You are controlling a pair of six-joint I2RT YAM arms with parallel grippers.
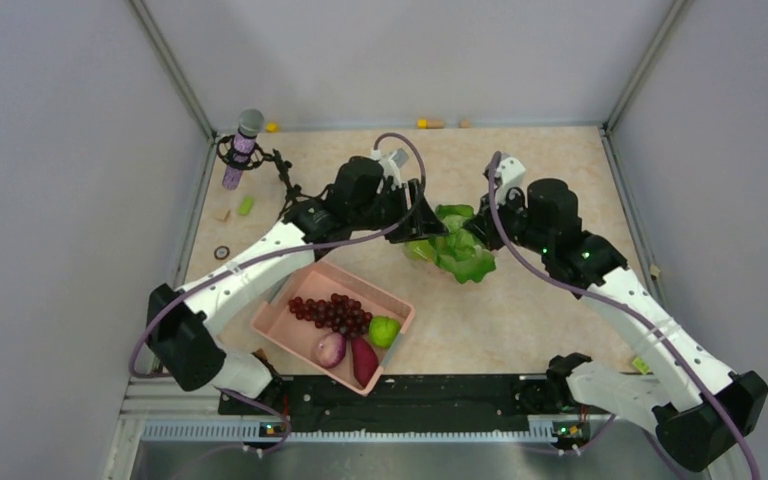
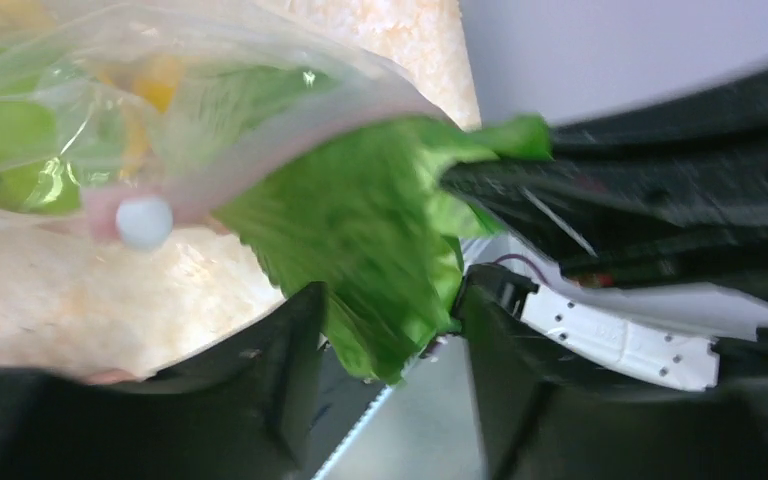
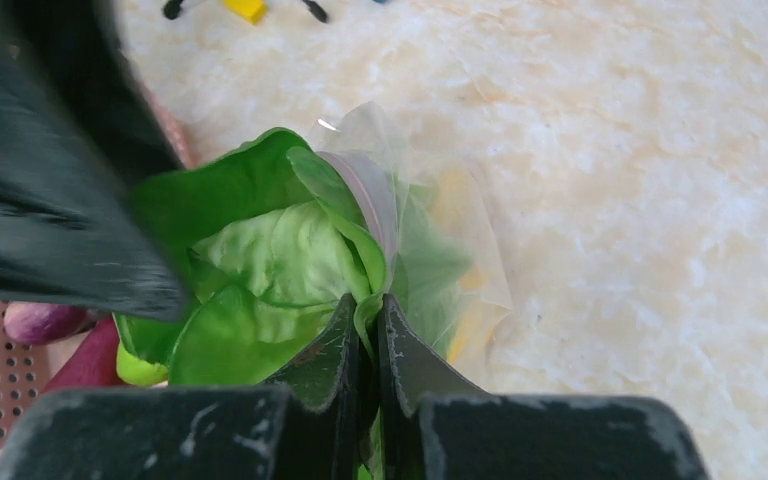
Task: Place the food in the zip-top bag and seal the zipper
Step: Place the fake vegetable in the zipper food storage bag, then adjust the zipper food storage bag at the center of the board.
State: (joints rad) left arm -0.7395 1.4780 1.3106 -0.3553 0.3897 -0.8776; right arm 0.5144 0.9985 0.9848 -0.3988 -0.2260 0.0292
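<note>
The zip-top bag's pink zipper edge (image 2: 260, 165) is the part my left gripper should pick up to hold the zip-top bag open for the lettuce, and the white slider (image 2: 144, 222) should stay free.
The green lettuce (image 1: 460, 250) lies at mid-table, half inside the clear zip-top bag (image 1: 418, 250). In the left wrist view the lettuce (image 2: 360, 230) sticks out of the bag (image 2: 80, 100) past the pink zipper (image 2: 260, 150). My left gripper's (image 2: 390, 300) fingers stand open, with a leaf beyond them. Yellow food (image 2: 155, 80) shows through the film. My right gripper (image 3: 372, 305) is shut on a green leaf where the zipper (image 3: 370, 205) runs down beside the lettuce (image 3: 260, 260). In the top view both grippers, left (image 1: 422, 222) and right (image 1: 478, 232), meet at the lettuce.
A pink basket (image 1: 290, 325) at the near left holds dark grapes (image 1: 335, 312), a purple onion (image 1: 329, 349), a reddish sweet potato (image 1: 364, 360) and a green fruit (image 1: 385, 330). A microphone (image 1: 243, 148) stands at the far left. Small blocks (image 1: 428, 123) lie along the back wall.
</note>
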